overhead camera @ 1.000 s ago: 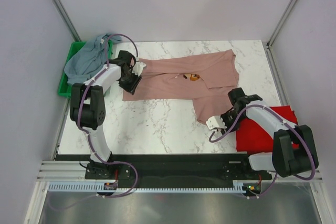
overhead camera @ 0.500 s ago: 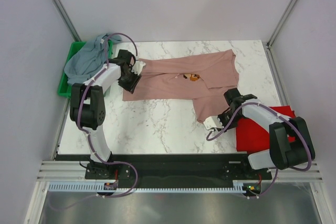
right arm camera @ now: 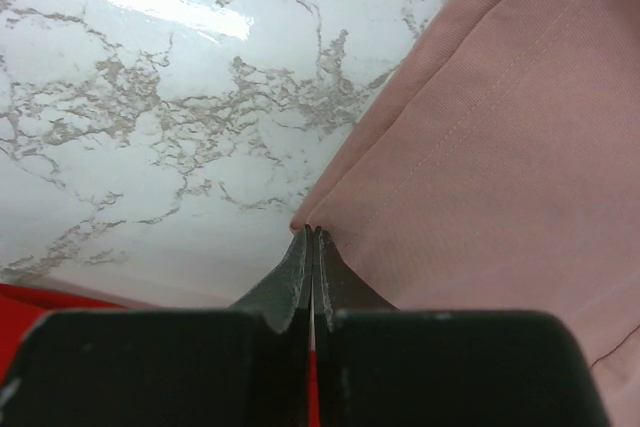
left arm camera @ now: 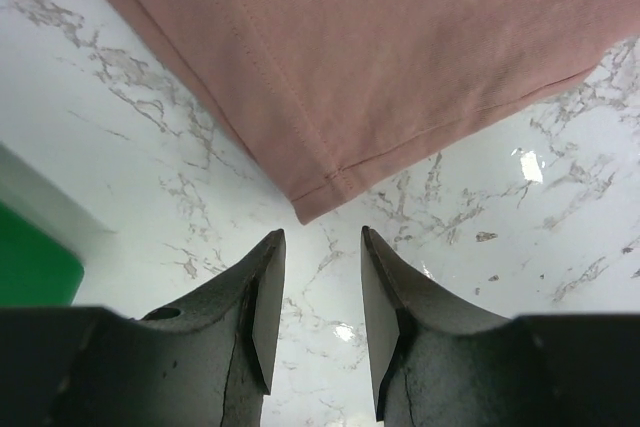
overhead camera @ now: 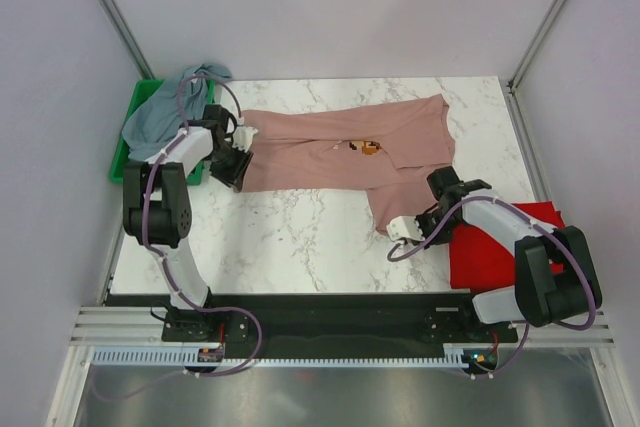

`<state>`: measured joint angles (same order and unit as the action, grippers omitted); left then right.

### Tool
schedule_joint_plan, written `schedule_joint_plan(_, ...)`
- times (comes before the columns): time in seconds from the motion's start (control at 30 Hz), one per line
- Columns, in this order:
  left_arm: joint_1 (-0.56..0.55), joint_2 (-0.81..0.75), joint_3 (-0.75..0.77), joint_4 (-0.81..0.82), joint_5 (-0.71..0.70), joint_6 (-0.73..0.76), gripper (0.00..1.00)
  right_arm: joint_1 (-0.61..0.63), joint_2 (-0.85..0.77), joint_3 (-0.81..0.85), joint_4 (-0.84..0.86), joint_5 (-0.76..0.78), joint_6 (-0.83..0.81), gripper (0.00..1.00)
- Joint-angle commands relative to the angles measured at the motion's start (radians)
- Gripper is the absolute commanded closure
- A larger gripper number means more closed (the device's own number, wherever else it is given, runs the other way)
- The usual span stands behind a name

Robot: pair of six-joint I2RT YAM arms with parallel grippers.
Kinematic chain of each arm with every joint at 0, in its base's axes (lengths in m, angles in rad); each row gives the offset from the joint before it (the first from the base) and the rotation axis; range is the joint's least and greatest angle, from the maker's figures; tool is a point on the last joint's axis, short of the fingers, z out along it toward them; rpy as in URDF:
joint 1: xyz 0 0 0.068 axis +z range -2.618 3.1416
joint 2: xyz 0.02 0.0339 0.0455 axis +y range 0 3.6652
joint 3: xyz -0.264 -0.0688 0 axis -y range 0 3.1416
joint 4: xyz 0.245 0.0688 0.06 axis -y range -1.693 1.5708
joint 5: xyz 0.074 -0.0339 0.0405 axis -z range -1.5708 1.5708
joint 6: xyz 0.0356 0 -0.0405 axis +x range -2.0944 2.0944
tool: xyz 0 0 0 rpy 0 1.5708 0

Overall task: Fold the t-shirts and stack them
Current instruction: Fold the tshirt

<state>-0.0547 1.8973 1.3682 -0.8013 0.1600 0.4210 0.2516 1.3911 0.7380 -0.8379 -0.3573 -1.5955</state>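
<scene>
The dusty-pink t-shirt needs to be folded, so my left gripper should next grab it by its near corner beside the green bin, opposite my right gripper's corner.
The dusty-pink t-shirt (overhead camera: 330, 152) lies spread across the marble table with its small pixel print (overhead camera: 368, 148) facing up. My left gripper (overhead camera: 233, 161) is open and low over the table. One corner of the shirt (left arm camera: 400, 47) lies just ahead of its fingertips (left arm camera: 322, 237), with nothing between the jaws. My right gripper (overhead camera: 399, 230) is shut, and its tips (right arm camera: 312, 231) pinch the shirt's near corner (right arm camera: 500, 147). The red t-shirt (overhead camera: 505, 247) lies folded at the right edge. The grey-blue t-shirt (overhead camera: 165, 112) is heaped in the bin.
A green plastic bin (overhead camera: 122, 162) stands at the table's left edge, close to my left arm, and its corner shows in the left wrist view (left arm camera: 30, 262). Grey walls and metal posts enclose the table. Bare marble (overhead camera: 290, 237) lies in front of the pink shirt.
My left gripper has moved left to the pink shirt's left corner. My right gripper has shifted slightly left onto the shirt's near corner.
</scene>
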Motion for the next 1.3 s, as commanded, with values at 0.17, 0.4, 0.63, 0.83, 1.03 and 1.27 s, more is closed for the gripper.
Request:
schedule_joint_plan(0.17,-0.008,0.026,0.015,-0.007,0.047,0.021,0.56,0.002,0.006,0.044,0.016,-0.002,0.046,1.00)
schedule_joint_plan(0.4,-0.005,0.069,0.040,0.014,0.039,0.016,0.51,0.003,0.002,0.051,0.019,0.003,0.068,1.00)
schedule_joint_plan(0.63,-0.004,0.086,0.048,0.019,0.041,0.015,0.82,0.002,-0.027,0.043,0.057,0.015,0.137,1.00)
schedule_joint_plan(0.83,-0.002,0.042,0.048,0.016,0.049,0.022,0.98,-0.029,-0.086,0.089,0.144,0.015,0.365,1.00)
schedule_joint_plan(1.03,-0.004,0.011,0.088,-0.013,0.052,0.044,0.98,-0.121,-0.081,0.205,0.184,0.026,0.456,1.00)
schedule_joint_plan(1.27,-0.005,0.031,0.225,-0.079,0.090,0.033,0.98,-0.172,-0.024,0.362,0.253,0.038,0.540,1.00)
